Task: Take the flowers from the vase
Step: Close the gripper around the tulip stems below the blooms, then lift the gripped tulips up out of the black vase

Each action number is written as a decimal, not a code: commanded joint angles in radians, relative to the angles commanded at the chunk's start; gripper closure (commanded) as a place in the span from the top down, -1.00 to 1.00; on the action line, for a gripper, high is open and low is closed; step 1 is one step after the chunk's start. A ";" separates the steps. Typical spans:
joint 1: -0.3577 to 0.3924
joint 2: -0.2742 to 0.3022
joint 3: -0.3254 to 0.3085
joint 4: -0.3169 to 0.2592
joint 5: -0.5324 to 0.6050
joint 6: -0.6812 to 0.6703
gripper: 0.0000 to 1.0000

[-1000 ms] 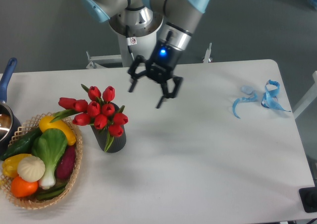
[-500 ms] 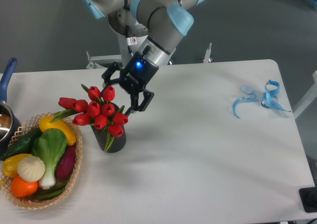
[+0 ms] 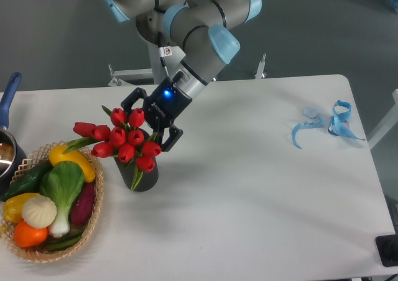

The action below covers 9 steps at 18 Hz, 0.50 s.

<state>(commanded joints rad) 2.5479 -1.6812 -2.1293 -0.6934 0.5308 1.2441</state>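
Observation:
My gripper is to take hold of the flowers by their stems below the red tulip heads next, so that it can lift the flowers (image 3: 121,139) out of the vase (image 3: 142,175).
The flowers (image 3: 121,139), a bunch of red tulip buds with green leaves, stand in the vase (image 3: 142,175), a small dark ribbed cylinder on the white table. My gripper (image 3: 147,120) is open, tilted down to the left, right at the upper right side of the bunch. One finger (image 3: 129,99) sits behind the top buds and the other (image 3: 169,137) beside the rightmost bud. The fingers hold nothing.
A wicker basket (image 3: 93,222) of toy vegetables sits left of the vase, almost touching the blooms. A pot with a blue handle (image 3: 9,94) is at the far left edge. Blue ribbon scraps (image 3: 329,123) lie at the right of the table (image 3: 261,194).
The gripper has moved left and down from mid-table toward the flowers, staying open. It now reaches the top right of the bunch. The flowers and vase have not moved.

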 joint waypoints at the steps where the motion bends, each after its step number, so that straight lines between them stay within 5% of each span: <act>1: 0.000 0.000 0.012 0.000 -0.003 -0.002 -1.00; 9: 0.009 0.026 0.038 0.000 -0.048 -0.052 -1.00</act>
<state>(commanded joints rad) 2.5571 -1.6553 -2.0909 -0.6934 0.4832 1.1921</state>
